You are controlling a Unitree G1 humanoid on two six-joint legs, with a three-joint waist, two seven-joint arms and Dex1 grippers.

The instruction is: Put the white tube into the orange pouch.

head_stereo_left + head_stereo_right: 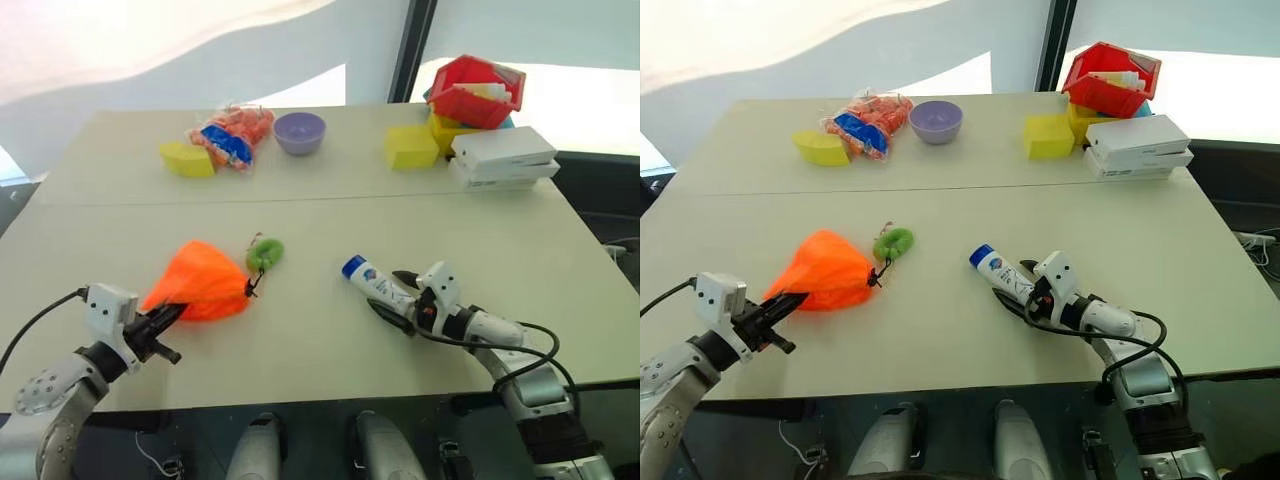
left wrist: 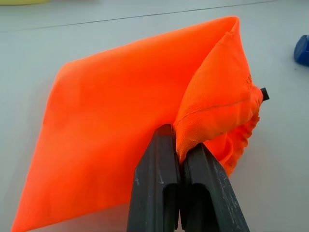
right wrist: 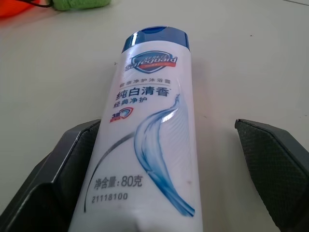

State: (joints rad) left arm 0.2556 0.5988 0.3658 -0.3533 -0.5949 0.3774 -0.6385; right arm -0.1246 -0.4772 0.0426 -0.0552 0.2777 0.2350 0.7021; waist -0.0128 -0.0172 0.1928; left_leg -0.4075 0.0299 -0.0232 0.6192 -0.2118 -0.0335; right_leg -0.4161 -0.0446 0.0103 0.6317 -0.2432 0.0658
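My right gripper's fingers are low above the table on both sides of the white tube and closing would catch it, so my right gripper closes next.
The orange pouch lies on the near left of the table, its black cord ending in a green coiled ring. My left gripper is shut on a fold of the pouch's fabric edge. The white tube with a blue cap lies flat on the table right of centre, its cap pointing toward the pouch. My right gripper is open around the tube's tail end. In the right wrist view the tube rests against one finger, while the other finger stands apart from it.
Along the far edge sit a yellow sponge, a clear bag of orange items, a purple bowl, a yellow block, a red bin and stacked white boxes. Bare tabletop separates pouch and tube.
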